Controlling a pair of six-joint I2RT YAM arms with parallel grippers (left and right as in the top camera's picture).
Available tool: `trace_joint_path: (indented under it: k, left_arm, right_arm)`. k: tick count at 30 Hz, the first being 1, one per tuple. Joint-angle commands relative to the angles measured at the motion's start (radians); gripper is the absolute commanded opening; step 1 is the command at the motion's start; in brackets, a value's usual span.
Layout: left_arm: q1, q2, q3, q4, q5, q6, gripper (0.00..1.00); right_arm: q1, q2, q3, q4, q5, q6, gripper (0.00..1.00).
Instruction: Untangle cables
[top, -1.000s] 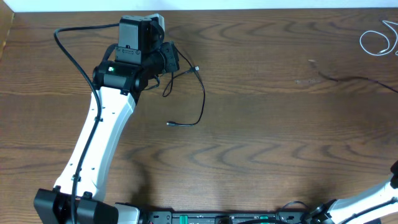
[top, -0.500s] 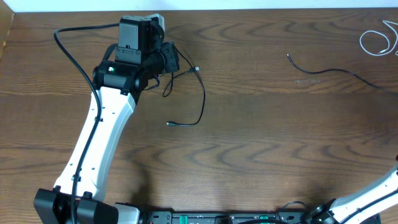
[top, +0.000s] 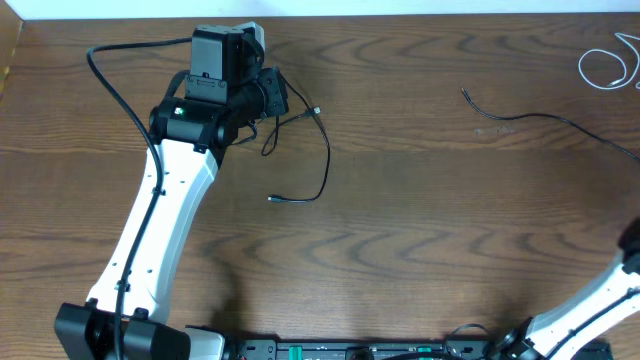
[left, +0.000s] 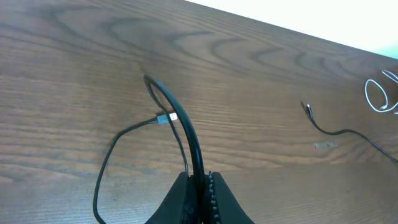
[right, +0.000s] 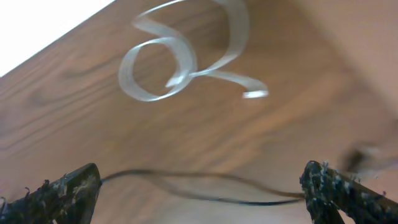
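Observation:
My right gripper grabs the loose black cable by its thin cord near an end (top: 612, 143) next, since it already lies apart from the cable at my left gripper and only needs to be moved aside.
My left gripper (top: 280, 98) (left: 200, 177) is shut on a thin black cable (top: 325, 160) at the table's upper left. That cable arcs up from the jaws (left: 186, 127), and its small plug (left: 166, 118) rests on the wood. Its other end (top: 276, 198) lies lower down. A second black cable (top: 540, 116) lies loose on the right and runs off the right edge. A white cable (top: 606, 66) (right: 180, 56) is coiled at the far right. My right gripper (right: 202, 190) is open, and the loose black cable (right: 249, 198) lies on the table between its wide-apart fingers.
The brown wooden table (top: 420, 230) fills the view, with its pale back edge (top: 400, 8) at the top. The white left arm (top: 160, 230) slants across the left side. Part of the right arm (top: 590, 305) shows at the bottom right corner.
My right gripper has opened and let go of the right black cable, which dropped and settled on the table. The left gripper and its cable have not moved.

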Motion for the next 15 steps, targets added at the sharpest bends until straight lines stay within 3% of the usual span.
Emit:
trace_joint_path:
  k: [1, 7, 10, 11, 15]
  left_arm:
    - [-0.004, 0.005, 0.008, -0.009, 0.006, -0.002, 0.08]
    - [-0.004, 0.005, 0.008, -0.026, 0.006, -0.002, 0.08]
    - [-0.004, 0.005, 0.008, -0.026, 0.005, -0.002, 0.08]
    - [-0.004, 0.005, 0.008, -0.025, 0.005, -0.001, 0.08]
    - [-0.004, 0.005, 0.008, -0.025, 0.005, 0.006, 0.08]
  right_arm:
    - [0.092, 0.001, 0.000, -0.031, -0.068, -0.018, 0.99]
    - [0.228, 0.001, -0.040, -0.083, -0.062, -0.016, 0.99]
    - [0.289, 0.001, -0.093, -0.083, -0.061, -0.109, 0.89]
    - [0.317, 0.001, -0.135, -0.077, -0.061, -0.167, 0.70]
    - [0.369, 0.001, -0.245, -0.055, -0.069, -0.311, 0.72]
